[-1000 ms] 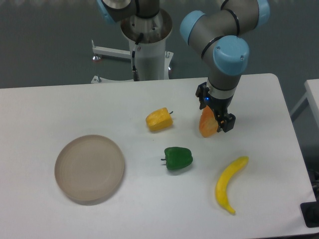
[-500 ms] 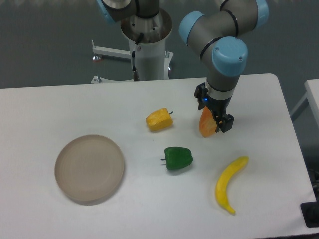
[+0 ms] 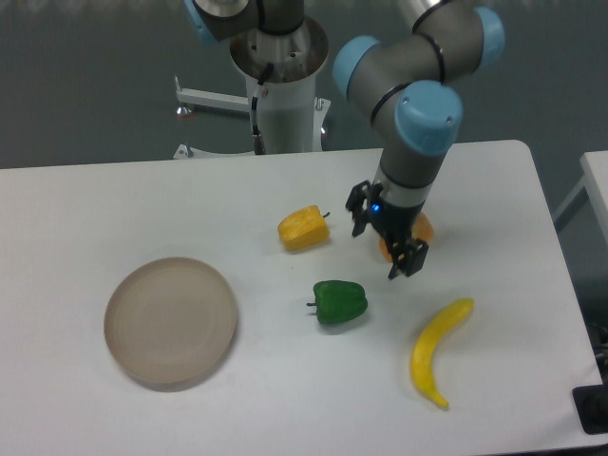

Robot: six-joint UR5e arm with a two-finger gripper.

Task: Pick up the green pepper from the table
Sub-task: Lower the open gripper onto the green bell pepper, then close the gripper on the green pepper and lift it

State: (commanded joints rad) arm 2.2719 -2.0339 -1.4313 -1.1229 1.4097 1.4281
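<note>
I need to pick up the green pepper next, so I should grab it with my gripper by its rounded body (image 3: 341, 302) and leave its stem (image 3: 311, 305) free.
The green pepper (image 3: 340, 302) lies on the white table (image 3: 114, 199) near its middle, stem pointing left. My gripper (image 3: 382, 243) hangs above and to the right of it, apart from it. The jaws stand open and turned on a diagonal. An orange piece (image 3: 422, 228) shows just behind the gripper, partly hidden by it; whether the fingers touch it I cannot tell.
A yellow pepper (image 3: 303, 228) sits behind the green one, to the left of the gripper. A banana (image 3: 435, 351) lies at the front right. A round beige plate (image 3: 171, 321) rests at the front left. The arm's base column (image 3: 280, 95) stands at the table's back edge.
The gripper has shifted left and a little forward, toward the green pepper, and has turned at the wrist. The orange piece now shows behind it instead of in front.
</note>
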